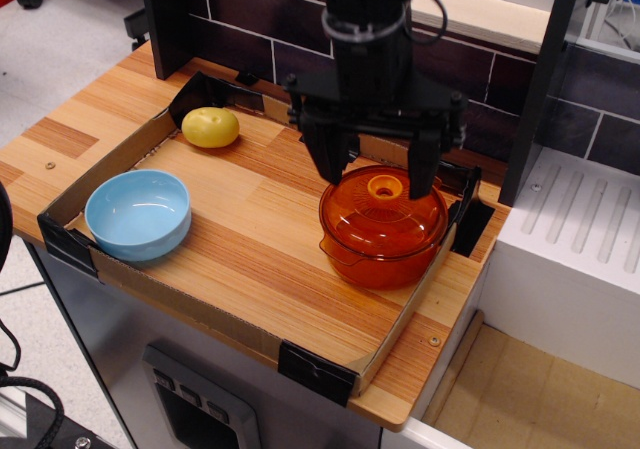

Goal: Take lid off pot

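I will next grab the lid with my gripper by its narrow knob in the center, because the lid's dome point(372, 225) is wide and slopes away on all sides.
The translucent orange pot point(380, 254) stands at the right of the wooden tray. The domed orange lid point(375, 214) sits on it, with its ring-shaped knob point(385, 186) at the centre. My black gripper point(377, 179) hangs right above the lid. It is open wide, with one finger point(329, 159) to the left of the knob and the other finger point(423, 167) to its right. The fingertips are down at about the lid's upper surface. Nothing is held.
A light blue bowl point(138, 213) sits at the left front of the tray. A yellow fruit-like object point(210, 127) lies at the back left. A cardboard rim point(180, 307) edges the tray. A dark brick wall point(470, 79) stands behind, and a white unit point(580, 269) stands to the right.
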Motion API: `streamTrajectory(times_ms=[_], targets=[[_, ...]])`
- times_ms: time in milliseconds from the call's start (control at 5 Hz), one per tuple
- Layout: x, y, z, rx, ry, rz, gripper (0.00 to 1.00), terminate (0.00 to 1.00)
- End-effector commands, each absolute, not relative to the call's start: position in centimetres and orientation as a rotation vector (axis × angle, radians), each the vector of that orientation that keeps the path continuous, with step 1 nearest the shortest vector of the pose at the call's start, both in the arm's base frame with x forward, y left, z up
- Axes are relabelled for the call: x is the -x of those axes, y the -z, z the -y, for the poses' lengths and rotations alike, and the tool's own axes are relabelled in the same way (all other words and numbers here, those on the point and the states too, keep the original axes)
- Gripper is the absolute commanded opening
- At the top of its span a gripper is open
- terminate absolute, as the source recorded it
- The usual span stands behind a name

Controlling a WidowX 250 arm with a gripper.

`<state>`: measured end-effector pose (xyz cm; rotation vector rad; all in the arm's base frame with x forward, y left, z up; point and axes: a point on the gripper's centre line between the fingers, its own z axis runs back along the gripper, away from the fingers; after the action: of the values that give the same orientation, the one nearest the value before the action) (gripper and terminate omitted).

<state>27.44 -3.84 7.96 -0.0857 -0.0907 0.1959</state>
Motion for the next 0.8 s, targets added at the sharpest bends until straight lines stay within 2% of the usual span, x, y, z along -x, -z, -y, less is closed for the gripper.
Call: streamTrajectory(times_ms=[0,600], targets=[[-28.9,-8.1,3.8,0.078,-0.217,0.135,1.00,0.00],[-30.0,-7.0,3.8,0.055,-0.226,0.139,1.00,0.00]])
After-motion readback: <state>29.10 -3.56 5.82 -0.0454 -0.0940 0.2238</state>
